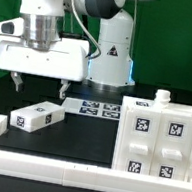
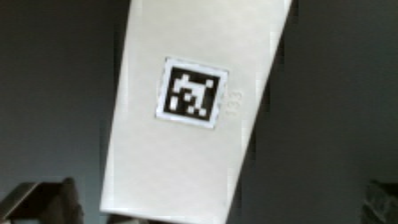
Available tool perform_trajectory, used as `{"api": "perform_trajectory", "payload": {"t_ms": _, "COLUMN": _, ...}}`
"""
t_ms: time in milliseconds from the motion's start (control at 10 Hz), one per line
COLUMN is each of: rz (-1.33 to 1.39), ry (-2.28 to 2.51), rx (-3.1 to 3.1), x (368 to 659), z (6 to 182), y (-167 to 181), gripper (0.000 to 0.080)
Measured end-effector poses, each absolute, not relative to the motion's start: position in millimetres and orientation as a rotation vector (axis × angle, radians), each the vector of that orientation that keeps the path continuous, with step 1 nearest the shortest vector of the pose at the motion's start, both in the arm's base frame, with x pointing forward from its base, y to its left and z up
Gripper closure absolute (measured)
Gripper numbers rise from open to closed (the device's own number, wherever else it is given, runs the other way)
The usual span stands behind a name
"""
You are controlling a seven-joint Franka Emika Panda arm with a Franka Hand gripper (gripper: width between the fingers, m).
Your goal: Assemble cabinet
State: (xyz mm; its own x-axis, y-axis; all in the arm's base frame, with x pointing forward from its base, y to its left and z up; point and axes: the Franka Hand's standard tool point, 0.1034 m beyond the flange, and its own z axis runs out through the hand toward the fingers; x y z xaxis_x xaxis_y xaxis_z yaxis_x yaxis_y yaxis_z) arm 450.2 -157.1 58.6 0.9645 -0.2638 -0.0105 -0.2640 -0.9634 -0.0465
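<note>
My gripper's fingers are above the long white block [image 1: 37,117] in the exterior view, so it is too early to close. My gripper lowers next, then closes on the block.
A long white cabinet block [image 1: 37,117] with black-and-white tags lies flat on the black table at the exterior view's left. My gripper [image 1: 39,78] hangs open just above it, with one finger on each side and nothing held. In the wrist view the block [image 2: 192,110] fills the middle, its tag facing up, and it lies between my dark fingertips [image 2: 43,203], apart from both. The white cabinet body [image 1: 158,140], boxy with several tags and a small knob on top, stands at the exterior view's right.
The marker board [image 1: 97,108] lies flat on the table behind the block, near the robot base [image 1: 110,61]. A long white border rail [image 1: 52,164] runs along the front and left edges of the table.
</note>
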Motion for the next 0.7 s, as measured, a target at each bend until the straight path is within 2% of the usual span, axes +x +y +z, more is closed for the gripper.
{"api": "perform_trajectory", "payload": {"t_ms": 400, "rz": 0.031, "ry": 0.382, "rx": -3.086, "x": 441.1, "z": 28.2, "y": -155.0, "gripper": 0.0002}}
{"api": "perform_trajectory", "payload": {"t_ms": 700, "rz": 0.033, "ry": 0.352, "rx": -3.095, "x": 438.1, "z": 19.7, "y": -158.3, "gripper": 0.0002}}
